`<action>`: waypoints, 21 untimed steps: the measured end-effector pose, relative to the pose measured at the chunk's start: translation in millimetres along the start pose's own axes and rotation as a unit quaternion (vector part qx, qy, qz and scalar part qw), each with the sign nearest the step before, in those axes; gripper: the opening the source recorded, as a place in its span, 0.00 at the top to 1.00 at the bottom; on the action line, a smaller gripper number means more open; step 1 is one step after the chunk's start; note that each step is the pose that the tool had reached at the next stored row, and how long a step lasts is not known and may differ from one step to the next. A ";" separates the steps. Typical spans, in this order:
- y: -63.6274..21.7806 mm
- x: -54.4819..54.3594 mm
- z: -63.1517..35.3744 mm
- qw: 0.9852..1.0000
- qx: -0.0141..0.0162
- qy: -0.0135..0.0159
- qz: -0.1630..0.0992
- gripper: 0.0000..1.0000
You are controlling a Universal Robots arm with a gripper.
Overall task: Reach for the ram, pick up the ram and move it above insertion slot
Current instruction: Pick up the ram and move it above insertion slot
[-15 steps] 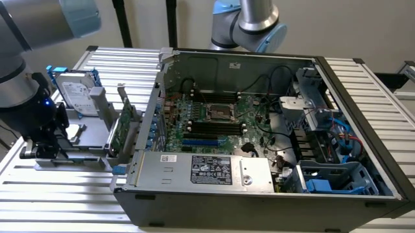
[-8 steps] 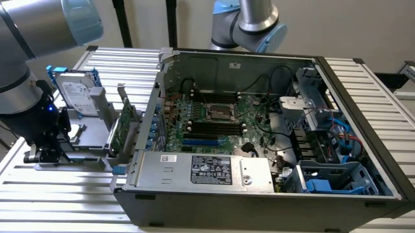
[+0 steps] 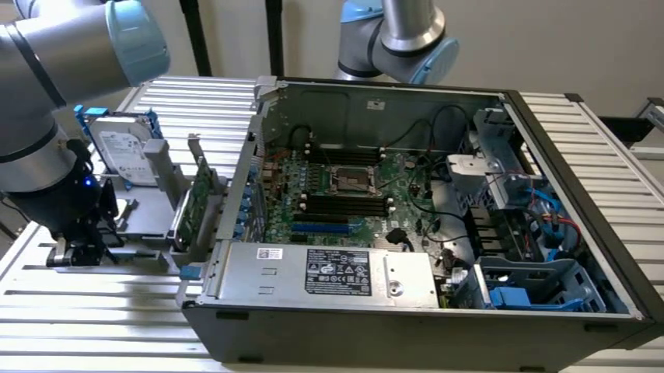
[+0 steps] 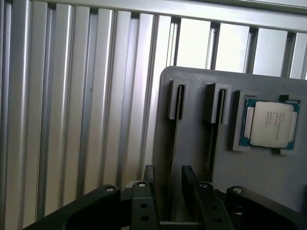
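Observation:
The holder's slotted post (image 4: 179,99) surrounds the end of the ram, so the robot's gripper should next pick up the ram by the bare middle of its upper edge (image 4: 170,181).
The ram (image 4: 173,143) shows in the wrist view as a thin dark strip standing on edge in a slot of the grey holder (image 4: 192,86). My gripper (image 4: 168,176) is open, with one black finger on each side of that strip and a small gap to it on both sides. In the exterior view the gripper (image 3: 79,250) hangs low over the holder (image 3: 145,221) at the exterior view's left, outside the computer case. The black memory slots (image 3: 343,204) lie on the motherboard inside the case.
A second holder slot (image 4: 214,129) and a processor chip (image 4: 268,124) sit beside the ram. The silver hard drive (image 3: 120,151) and the green expansion card (image 3: 199,200) stand between gripper and open case (image 3: 415,311). A second arm (image 3: 400,39) is behind the case.

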State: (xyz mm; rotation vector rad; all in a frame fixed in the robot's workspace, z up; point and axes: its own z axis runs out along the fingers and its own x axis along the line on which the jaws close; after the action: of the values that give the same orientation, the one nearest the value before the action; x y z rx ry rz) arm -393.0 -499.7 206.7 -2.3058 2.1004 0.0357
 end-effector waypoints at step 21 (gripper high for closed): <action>-1.2 -4.8 9.2 1.000 -0.002 0.000 0.000 0.86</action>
State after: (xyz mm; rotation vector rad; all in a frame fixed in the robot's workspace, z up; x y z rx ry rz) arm -392.3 -494.5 197.7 -2.3077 2.1023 0.0406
